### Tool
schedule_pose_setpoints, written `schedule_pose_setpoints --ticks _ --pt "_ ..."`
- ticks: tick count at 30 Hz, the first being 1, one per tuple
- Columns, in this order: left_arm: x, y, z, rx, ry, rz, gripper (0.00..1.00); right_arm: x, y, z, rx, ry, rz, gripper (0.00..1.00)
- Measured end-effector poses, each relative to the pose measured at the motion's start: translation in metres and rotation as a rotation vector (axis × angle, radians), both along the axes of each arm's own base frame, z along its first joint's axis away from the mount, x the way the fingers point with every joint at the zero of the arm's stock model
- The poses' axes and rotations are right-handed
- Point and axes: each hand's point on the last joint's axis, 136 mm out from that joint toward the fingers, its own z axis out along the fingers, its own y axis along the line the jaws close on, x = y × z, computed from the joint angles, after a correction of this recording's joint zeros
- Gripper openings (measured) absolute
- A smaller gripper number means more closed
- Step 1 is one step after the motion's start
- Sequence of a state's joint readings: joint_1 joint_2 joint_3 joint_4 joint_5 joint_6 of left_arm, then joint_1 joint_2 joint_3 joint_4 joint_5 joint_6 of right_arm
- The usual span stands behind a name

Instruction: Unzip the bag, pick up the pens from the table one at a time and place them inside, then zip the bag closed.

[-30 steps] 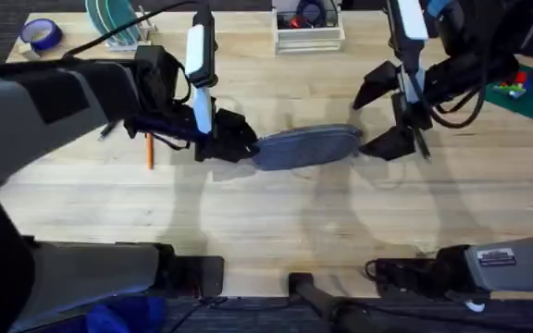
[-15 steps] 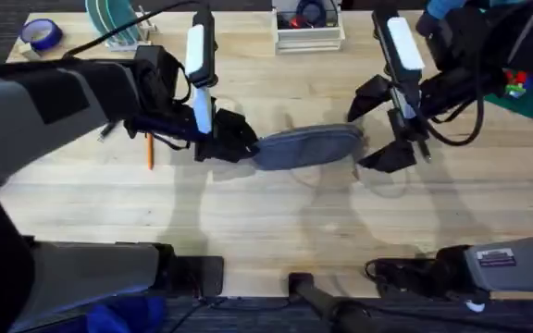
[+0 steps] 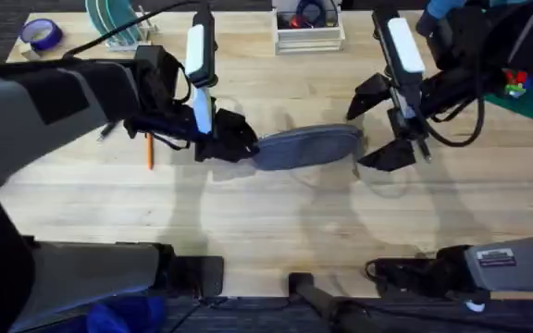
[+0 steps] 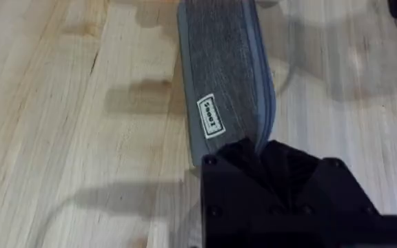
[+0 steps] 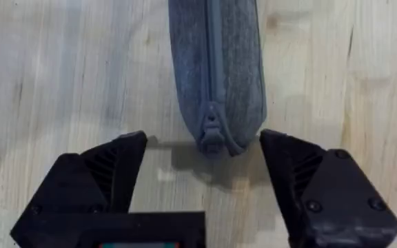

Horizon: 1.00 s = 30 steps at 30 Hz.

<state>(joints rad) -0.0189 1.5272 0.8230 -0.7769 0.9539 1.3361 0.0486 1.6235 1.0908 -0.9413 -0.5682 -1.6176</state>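
Note:
Next, my right gripper grips the bag's zipper pull (image 3: 360, 142) to unzip the grey-blue bag (image 3: 305, 146) along its length.
The grey-blue bag (image 3: 305, 146) lies lengthwise on the table (image 3: 266, 222), its zipper closed. My left gripper (image 3: 239, 143) is shut on the bag's left end; in the left wrist view the black fingers (image 4: 267, 165) pinch the bag (image 4: 219, 76) at its near end. My right gripper (image 3: 378, 125) stands open at the bag's right end, one finger on each side. The right wrist view has the zipper pull (image 5: 211, 127) between the spread fingers of the right gripper (image 5: 205, 172). An orange pen (image 3: 149, 150) lies left of the left gripper, beside a dark pen (image 3: 107, 132).
A white tray (image 3: 308, 35) sits at the back centre, a blue tape roll (image 3: 40, 34) and teal discs (image 3: 109, 18) at the back left. A green plate with bricks (image 3: 526, 92) lies at the far right.
The right gripper has shifted a little left toward the bag's right end, still open. The left gripper and the bag have not moved.

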Motion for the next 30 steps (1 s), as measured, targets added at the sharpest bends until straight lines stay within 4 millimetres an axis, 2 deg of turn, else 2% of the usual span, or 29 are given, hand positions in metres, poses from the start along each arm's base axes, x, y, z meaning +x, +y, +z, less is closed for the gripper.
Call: schedule_pose_setpoints --ticks 7,8,12,14,17,30 --pt "0.0000 0.0000 -0.0001 0.000 0.000 0.000 0.042 -0.0001 -0.0001 0.0000 0.000 -0.001 0.002 0.995" --pt "0.0000 0.0000 -0.0001 0.000 0.000 0.000 0.042 0.0002 -0.0001 -0.0001 -0.001 -0.005 0.006 0.894" --pt "-0.0007 0.0000 -0.0001 0.000 0.004 0.000 0.042 0.0023 -0.0002 -0.0002 -0.002 -0.014 0.006 0.317" --pt "-0.0008 0.0000 -0.0001 0.000 0.004 0.000 0.042 0.0026 -0.0001 -0.0002 -0.001 -0.015 0.005 0.076" --pt "-0.0008 0.0000 -0.0001 0.000 0.004 0.000 0.042 0.0027 -0.0001 0.0000 -0.001 -0.017 0.006 0.037" --pt "-0.0008 0.0001 -0.0001 0.000 0.004 0.000 0.042 0.0005 -0.0015 0.0000 0.000 -0.003 0.000 0.031"
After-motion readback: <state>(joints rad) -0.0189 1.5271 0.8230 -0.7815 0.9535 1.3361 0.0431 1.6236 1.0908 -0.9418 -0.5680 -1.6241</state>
